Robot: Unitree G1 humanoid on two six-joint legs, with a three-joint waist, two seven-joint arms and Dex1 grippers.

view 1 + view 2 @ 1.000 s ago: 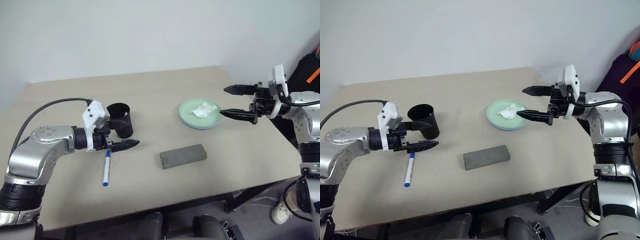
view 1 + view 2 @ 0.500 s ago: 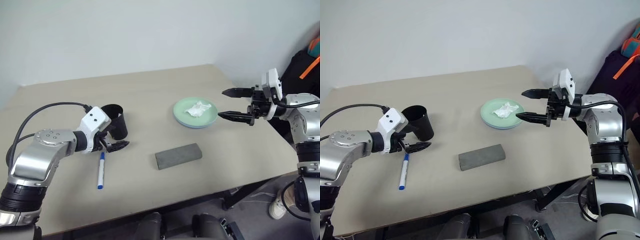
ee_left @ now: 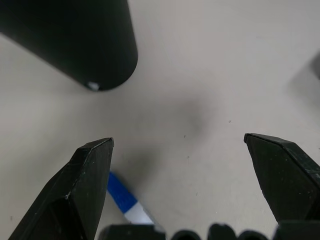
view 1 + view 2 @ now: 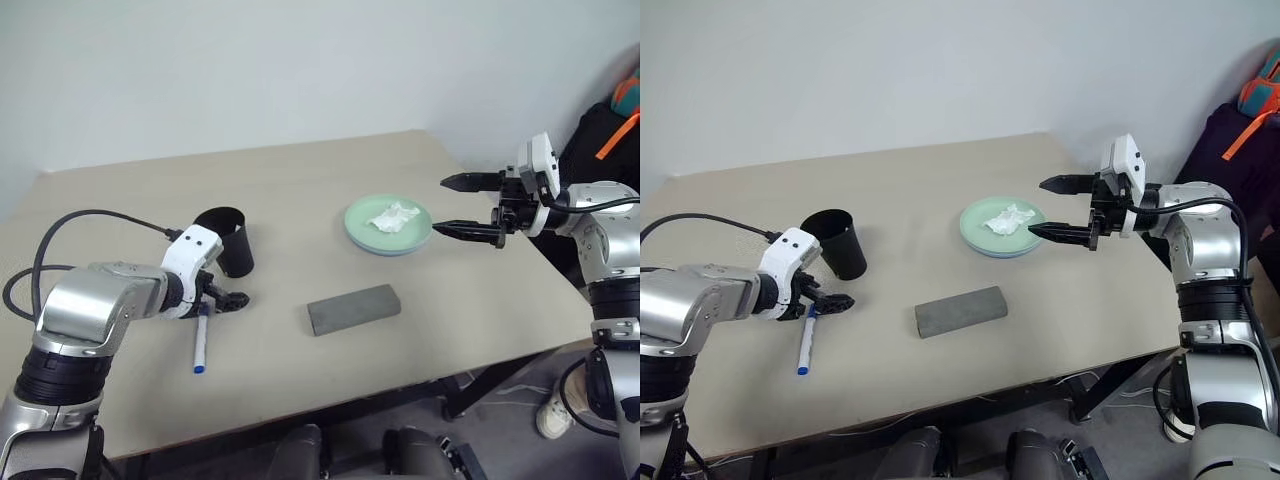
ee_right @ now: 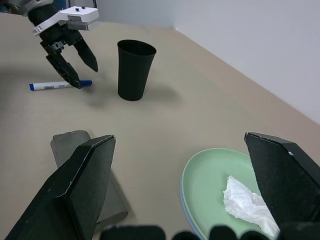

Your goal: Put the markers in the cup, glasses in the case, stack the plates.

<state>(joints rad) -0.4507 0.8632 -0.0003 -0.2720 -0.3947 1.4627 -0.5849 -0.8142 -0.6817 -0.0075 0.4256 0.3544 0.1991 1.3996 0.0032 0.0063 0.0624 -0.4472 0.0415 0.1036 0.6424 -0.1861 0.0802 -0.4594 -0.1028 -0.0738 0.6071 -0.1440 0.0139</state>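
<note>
Bare ground and shadow are showing between my left fingers and the marker's blue end. My left gripper needs to move toward that end before it closes.
A white marker with blue cap and tip lies on the table in front of the black cup, which stands upright. My left gripper is open and points down at the marker's far end, just above the table; the marker's blue end shows beside one finger. The grey case lies shut at mid-table. A mint green plate rests on a light blue one at the right. My right gripper hovers open beside the plates, empty. The glasses are out of view.
A crumpled white tissue lies on the green plate. A dark bag with an orange strap stands off the table's right side. The table's right edge runs under my right arm. A black cable loops over my left arm.
My left gripper has tipped downward and sunk toward the table at the marker's far end, next to the cup. The right gripper has stayed put; the camera view has shifted a little.
</note>
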